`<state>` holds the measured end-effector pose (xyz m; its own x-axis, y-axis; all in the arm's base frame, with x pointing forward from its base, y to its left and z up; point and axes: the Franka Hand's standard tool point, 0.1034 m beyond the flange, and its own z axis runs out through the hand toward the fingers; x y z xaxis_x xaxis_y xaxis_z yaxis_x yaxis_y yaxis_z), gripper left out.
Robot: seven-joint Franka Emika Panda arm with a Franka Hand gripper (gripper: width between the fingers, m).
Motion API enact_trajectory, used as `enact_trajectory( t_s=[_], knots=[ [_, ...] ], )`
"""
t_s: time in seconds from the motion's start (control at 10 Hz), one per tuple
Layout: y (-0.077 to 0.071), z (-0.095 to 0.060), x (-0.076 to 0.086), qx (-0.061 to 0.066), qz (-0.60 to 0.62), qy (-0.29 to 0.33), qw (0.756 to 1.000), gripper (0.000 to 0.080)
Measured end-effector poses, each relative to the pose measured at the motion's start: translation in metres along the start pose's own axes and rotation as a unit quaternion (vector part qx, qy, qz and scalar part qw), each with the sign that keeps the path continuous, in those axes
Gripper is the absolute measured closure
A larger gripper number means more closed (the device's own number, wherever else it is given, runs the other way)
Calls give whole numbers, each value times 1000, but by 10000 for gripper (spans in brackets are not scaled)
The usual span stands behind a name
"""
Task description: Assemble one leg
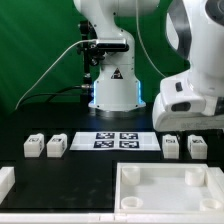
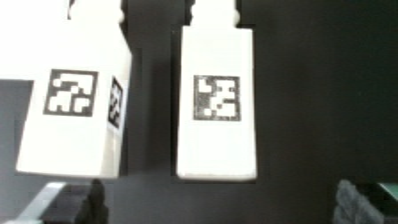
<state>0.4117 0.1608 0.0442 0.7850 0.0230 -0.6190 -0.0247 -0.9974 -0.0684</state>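
Note:
I need to reach the leg with my gripper and grab it by its tagged body [image 1: 198, 149] [image 2: 217, 105]. Its narrow end then stays free to join the white tray-like part.
Four small white legs with square tags lie in a row on the black table: two at the exterior view's left [image 1: 33, 146] [image 1: 56, 147] and two at its right [image 1: 171, 145] [image 1: 197, 147]. My gripper [image 1: 183, 120] hangs just above the right pair. In the wrist view two legs lie side by side, one [image 2: 217, 105] centred between my fingers and the other [image 2: 71, 110] beside it. The gripper [image 2: 217, 205] is open and empty, its dark fingertips [image 2: 64, 205] at the frame's edge, apart from both legs.
The marker board [image 1: 118, 140] lies between the two pairs of legs. The large white tray-like part [image 1: 128, 176] sits at the front, right of centre. Another white piece [image 1: 5, 180] shows at the front left edge. The robot base [image 1: 112, 85] stands behind.

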Motion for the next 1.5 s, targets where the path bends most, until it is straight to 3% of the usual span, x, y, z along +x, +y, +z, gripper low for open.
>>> enact_trajectory(
  t_s=[0.1,0.2,0.4,0.7,1.1,1.3,1.4,1.5],
  knots=[
    [1,2,-2,-2,0,-49,999,150],
    [-2,2,5,0,3,-51,999,150],
    [-13,11,1,-7,10,-57,998,150],
    [-14,36,-2,-13,31,-94,995,150],
    [-15,47,-2,-15,31,-99,995,150],
    [-14,47,-2,-15,31,-99,995,415],
    [-14,47,-2,-15,31,-99,994,510],
    [-14,47,-2,-15,31,-99,994,509]
  ],
)
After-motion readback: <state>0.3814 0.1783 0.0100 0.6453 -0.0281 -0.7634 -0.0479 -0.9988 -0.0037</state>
